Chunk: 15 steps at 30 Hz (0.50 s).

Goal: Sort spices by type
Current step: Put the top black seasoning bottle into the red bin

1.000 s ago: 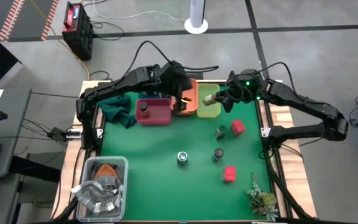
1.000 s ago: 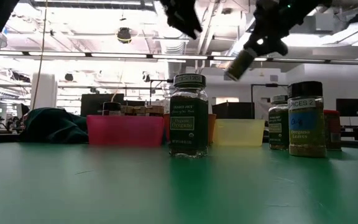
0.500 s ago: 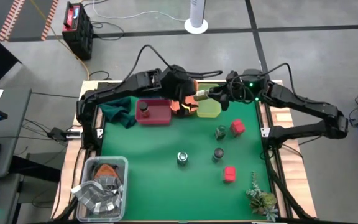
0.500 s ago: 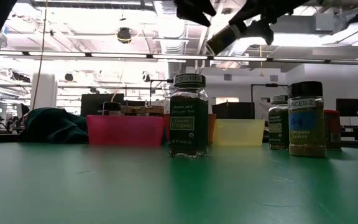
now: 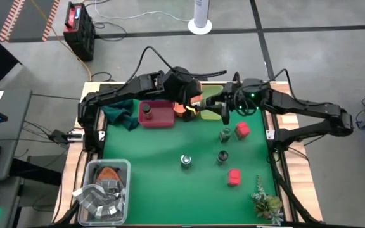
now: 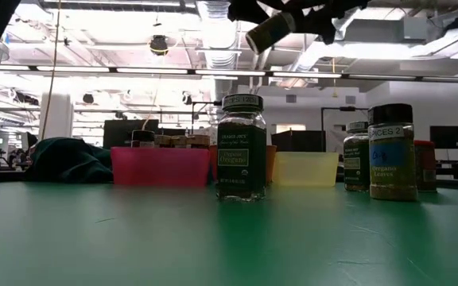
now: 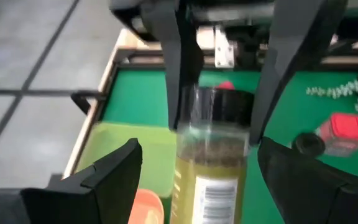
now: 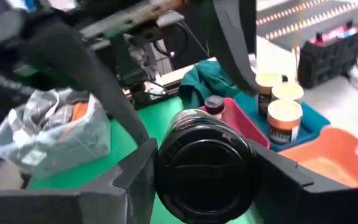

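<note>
My right gripper needs to release the black cap [image 7: 217, 107] for sorting, so my left gripper should grab the jar by its labelled base end [image 7: 207, 202].
A clear spice jar [image 7: 213, 155] with a black cap and a yellow-green label hangs in the air over the orange tray [image 5: 184, 110] and the yellow-green tray [image 5: 215, 114]. My right gripper [image 8: 207, 168] is shut on it. My left gripper [image 5: 197, 103] faces it, open. Its two fingers [image 7: 107, 180] stand on either side of the jar's base end, apart from it. In the low view the jar [image 6: 269, 32] shows high up, tilted. On the mat stand three other jars [image 5: 224, 134] [image 5: 222, 156] [image 5: 186, 161] and two red boxes [image 5: 242, 130] [image 5: 234, 177]. My right gripper pinches the jar's black cap end [image 7: 224, 102] between its two fingers [image 7: 178, 74]. They come nearly level from the table's right and lie along the jar. The jar is lifted clear and lies almost level, its base end a little lower and toward my left gripper.
A magenta tray [image 5: 160, 119] holds a dark-topped jar [image 5: 146, 109]. Tan-topped jars [image 8: 279, 112] stand in a blue tray behind it. A green cloth [image 5: 122, 111] lies at the far left, a clear tub [image 5: 103, 190] at the near left, a plant sprig [image 5: 268, 202] at the near right.
My right gripper has carried the jar up and toward the table's left, tipping it from slanting down to nearly level. The jar's base end has come between my left gripper's open fingers. My left gripper has shifted slightly toward it.
</note>
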Motion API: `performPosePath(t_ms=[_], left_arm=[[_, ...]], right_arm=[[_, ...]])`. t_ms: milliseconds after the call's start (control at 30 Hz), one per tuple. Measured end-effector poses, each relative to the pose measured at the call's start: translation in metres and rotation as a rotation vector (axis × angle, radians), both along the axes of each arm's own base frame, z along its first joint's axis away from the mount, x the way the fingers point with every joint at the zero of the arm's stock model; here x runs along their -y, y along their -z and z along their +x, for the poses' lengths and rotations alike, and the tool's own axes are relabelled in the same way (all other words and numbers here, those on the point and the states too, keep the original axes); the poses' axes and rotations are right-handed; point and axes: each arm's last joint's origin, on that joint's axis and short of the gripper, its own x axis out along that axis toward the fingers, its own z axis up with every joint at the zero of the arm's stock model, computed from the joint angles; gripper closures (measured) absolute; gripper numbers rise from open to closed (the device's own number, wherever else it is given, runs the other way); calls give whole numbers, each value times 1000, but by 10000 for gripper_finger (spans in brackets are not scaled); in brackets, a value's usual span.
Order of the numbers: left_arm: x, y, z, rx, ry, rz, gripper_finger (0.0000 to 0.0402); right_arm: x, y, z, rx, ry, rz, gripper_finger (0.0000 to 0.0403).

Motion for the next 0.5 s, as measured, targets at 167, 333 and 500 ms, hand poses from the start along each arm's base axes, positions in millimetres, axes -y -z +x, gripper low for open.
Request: performPosePath(t_ms=[167,333,500], left_arm=[[1,5,-2,-48,31,-44,97],[3,5,-2,-45,66,-81,97],[3,5,-2,-43,90,-88,100]], right_arm=[[-6,-8,1,-2,-55,-123,168],[-8,-18,2,20,-79,-182,168],[-9,-17,2,1,-88,-197,168]])
